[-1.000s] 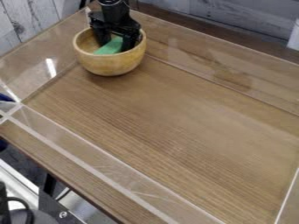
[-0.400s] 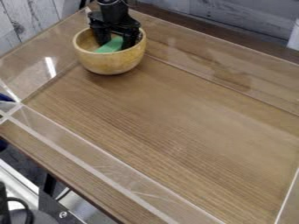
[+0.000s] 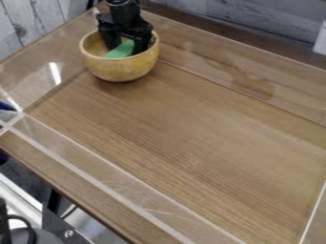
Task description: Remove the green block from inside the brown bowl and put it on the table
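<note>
My gripper's fingers reach down inside the brown bowl around the green block (image 3: 122, 51), so it is time to close on the block now.
The brown bowl (image 3: 120, 63) stands on the table (image 3: 192, 133) at the far left corner. Inside it lies the green block (image 3: 122, 51), its bright green top partly covered by the gripper. My black gripper (image 3: 125, 41) reaches down into the bowl from above, open, with one finger on each side of the block. Whether the fingers touch the block I cannot tell.
Clear plastic walls (image 3: 76, 167) run along the table's edges, and a raised clear ridge crosses behind the bowl. A grey plank wall stands beyond the far left corner. Dark cables and metal framing show at the bottom left.
</note>
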